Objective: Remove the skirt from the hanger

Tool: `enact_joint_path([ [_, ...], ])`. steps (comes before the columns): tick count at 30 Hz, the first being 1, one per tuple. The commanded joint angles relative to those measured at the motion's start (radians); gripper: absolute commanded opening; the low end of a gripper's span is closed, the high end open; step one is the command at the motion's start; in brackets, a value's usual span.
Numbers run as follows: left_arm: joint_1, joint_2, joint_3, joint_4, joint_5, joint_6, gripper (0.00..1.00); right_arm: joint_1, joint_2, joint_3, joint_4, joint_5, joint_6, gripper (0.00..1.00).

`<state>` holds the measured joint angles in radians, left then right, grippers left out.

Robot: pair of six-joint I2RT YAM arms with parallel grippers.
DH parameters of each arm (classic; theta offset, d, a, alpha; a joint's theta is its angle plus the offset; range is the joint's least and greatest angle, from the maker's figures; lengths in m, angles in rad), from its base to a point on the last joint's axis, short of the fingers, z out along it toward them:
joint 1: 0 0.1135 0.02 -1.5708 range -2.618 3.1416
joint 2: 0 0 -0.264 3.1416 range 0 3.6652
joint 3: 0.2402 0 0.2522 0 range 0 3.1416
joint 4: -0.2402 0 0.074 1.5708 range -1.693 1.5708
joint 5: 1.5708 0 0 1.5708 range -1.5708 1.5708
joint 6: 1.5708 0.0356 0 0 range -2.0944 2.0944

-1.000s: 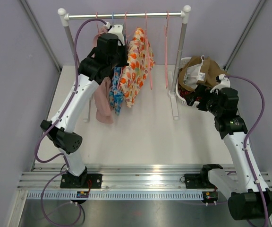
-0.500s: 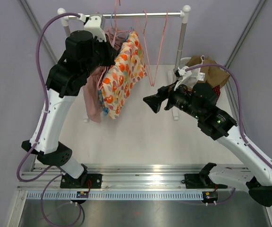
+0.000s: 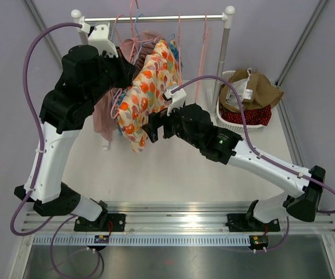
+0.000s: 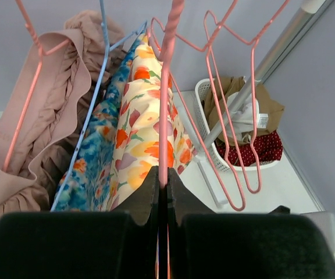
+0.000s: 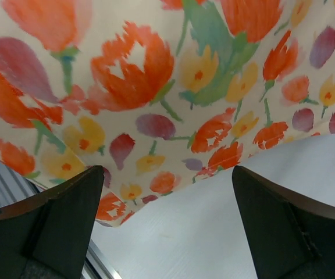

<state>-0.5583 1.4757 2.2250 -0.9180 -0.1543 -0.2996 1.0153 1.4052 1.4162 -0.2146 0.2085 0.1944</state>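
My right gripper grabs the skirt by its hem (image 3: 143, 132) (image 5: 168, 181) next, to pull it off the hanger that my left gripper holds.
The skirt (image 3: 139, 104), cream with orange and yellow flowers, hangs from a pink hanger (image 4: 168, 87). My left gripper (image 3: 131, 71) is shut on that hanger's stem (image 4: 163, 180) and holds it just below and in front of the rail, tilted. The skirt shows in the left wrist view (image 4: 147, 133) under the hanger. My right gripper (image 3: 151, 129) is open beside the skirt's lower part. In the right wrist view the skirt's hem (image 5: 156, 75) fills the top, and the open fingers (image 5: 167, 174) sit just short of it, not touching the cloth.
A clothes rail (image 3: 167, 18) on white posts stands at the back. A dusty pink garment (image 3: 102, 116) and a blue floral one (image 4: 92, 157) hang left of the skirt. Empty pink hangers (image 3: 202, 58) hang to the right. A white basket (image 3: 228, 121) of clothes stands at the right.
My left arm has lifted the hanger with the skirt and swung it forward and left. My right arm has swept from the basket leftward to the skirt's lower edge.
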Motion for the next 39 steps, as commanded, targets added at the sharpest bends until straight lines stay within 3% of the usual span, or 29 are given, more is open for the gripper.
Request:
enact_joint_path([
  [1, -0.002, -0.043, -0.013, 0.1, -0.013, 0.01, 0.0, 0.06, -0.011, 0.085, 0.093, 0.06, -0.032, 0.99],
  [11, -0.002, -0.041, -0.064, 0.186, -0.03, -0.021, 0.0, 0.173, 0.058, 0.131, 0.093, 0.132, -0.038, 0.99],
  [21, -0.002, -0.058, -0.085, 0.206, -0.013, -0.052, 0.0, 0.184, 0.138, 0.173, 0.087, 0.212, -0.053, 0.99],
  [23, -0.002, -0.061, -0.087, 0.202, -0.016, -0.047, 0.0, 0.186, 0.137, 0.158, 0.095, 0.218, -0.053, 0.9],
  [24, -0.002, -0.061, -0.09, 0.202, -0.017, -0.042, 0.0, 0.186, 0.127, 0.149, 0.101, 0.221, -0.053, 0.66],
  [27, -0.002, -0.071, -0.102, 0.206, -0.022, -0.039, 0.0, 0.187, 0.104, 0.118, 0.113, 0.241, -0.05, 0.25],
  [30, -0.002, -0.075, -0.114, 0.209, -0.025, -0.036, 0.0, 0.186, 0.084, 0.098, 0.109, 0.246, -0.05, 0.13],
  [31, -0.002, -0.075, -0.114, 0.209, -0.027, -0.036, 0.0, 0.186, 0.08, 0.09, 0.106, 0.25, -0.05, 0.03],
  [32, -0.002, -0.077, -0.114, 0.211, -0.027, -0.036, 0.0, 0.186, 0.075, 0.084, 0.106, 0.255, -0.05, 0.0],
  [39, -0.002, -0.081, -0.105, 0.217, -0.053, -0.012, 0.0, 0.192, 0.003, 0.015, 0.1, 0.276, -0.032, 0.0],
])
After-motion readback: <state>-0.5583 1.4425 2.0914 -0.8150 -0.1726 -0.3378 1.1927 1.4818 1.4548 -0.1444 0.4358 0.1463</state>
